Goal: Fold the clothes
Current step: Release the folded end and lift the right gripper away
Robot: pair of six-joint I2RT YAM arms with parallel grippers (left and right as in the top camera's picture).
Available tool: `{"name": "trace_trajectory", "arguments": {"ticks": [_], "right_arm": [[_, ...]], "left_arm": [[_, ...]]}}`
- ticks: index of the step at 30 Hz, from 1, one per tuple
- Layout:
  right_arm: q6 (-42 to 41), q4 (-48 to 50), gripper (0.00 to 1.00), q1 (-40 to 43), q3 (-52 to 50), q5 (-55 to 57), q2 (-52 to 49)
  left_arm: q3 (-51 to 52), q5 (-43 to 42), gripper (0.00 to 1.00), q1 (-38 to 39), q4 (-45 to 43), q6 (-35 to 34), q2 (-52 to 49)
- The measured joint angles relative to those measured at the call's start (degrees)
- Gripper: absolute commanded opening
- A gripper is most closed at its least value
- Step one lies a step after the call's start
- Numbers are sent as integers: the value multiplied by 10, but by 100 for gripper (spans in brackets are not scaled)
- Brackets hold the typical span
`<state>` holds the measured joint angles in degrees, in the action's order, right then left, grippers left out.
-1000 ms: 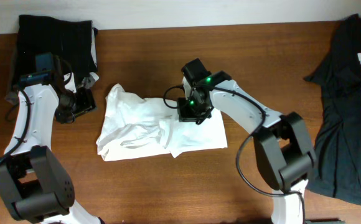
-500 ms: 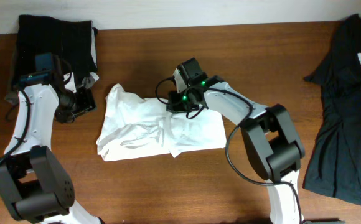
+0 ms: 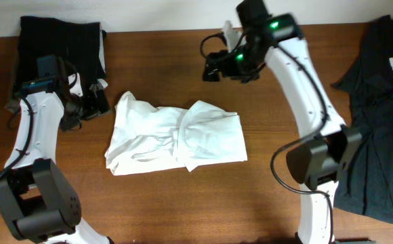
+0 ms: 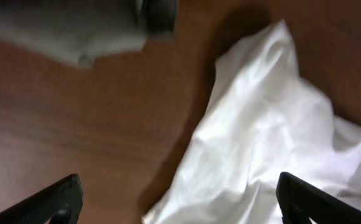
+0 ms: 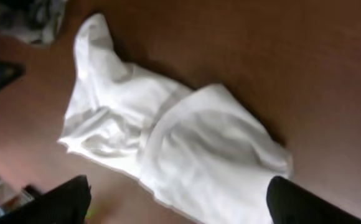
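I will next grab the middle of the white T-shirt's unfolded end with my left gripper, to fold the T-shirt over toward the centre.
The clothes are a white wrinkled T-shirt (image 3: pixel 176 139) lying bunched in the middle of the brown table (image 3: pixel 183 203), its right part folded over toward the centre. My left gripper (image 3: pixel 99 105) stands open just left of the shirt's upper left corner, touching nothing. The left wrist view shows the shirt (image 4: pixel 261 124) ahead, between wide-apart fingertips (image 4: pixel 62 199). My right gripper (image 3: pixel 213 68) hangs open, raised above the table behind the shirt. From the right wrist view the whole shirt (image 5: pixel 180 137) lies below the empty gripper (image 5: pixel 180 208).
A black garment (image 3: pixel 61 44) lies at the back left corner, close behind my left arm. A dark T-shirt (image 3: pixel 379 115) drapes over the table's right edge. Bare wood runs along the front and between the white shirt and the dark one.
My right gripper has let go of the shirt's right part, opened, and lifted away toward the back. The released cloth has settled folded over. My left gripper has opened wider.
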<state>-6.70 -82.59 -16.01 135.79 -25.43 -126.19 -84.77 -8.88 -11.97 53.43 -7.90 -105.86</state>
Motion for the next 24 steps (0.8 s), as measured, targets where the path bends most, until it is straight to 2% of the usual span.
{"name": "trace_trajectory", "arguments": {"ticks": [2, 6, 10, 13, 19, 24], "right_arm": [[14, -69, 93, 2, 55, 0, 7], [25, -142, 92, 2, 66, 27, 20], [27, -144, 93, 2, 65, 64, 46], [29, -144, 96, 3, 66, 93, 107], [29, -144, 98, 3, 66, 112, 220], [29, -144, 99, 3, 66, 121, 262]], "left_arm": [[3, -16, 99, 0, -10, 18, -1], [4, -61, 99, 0, -16, 69, -40], [7, -80, 99, -7, -20, 102, -103], [10, -118, 99, -33, -14, 144, -134], [10, -180, 99, -57, -11, 192, -142], [2, -227, 98, -48, 19, 206, -156]]}}
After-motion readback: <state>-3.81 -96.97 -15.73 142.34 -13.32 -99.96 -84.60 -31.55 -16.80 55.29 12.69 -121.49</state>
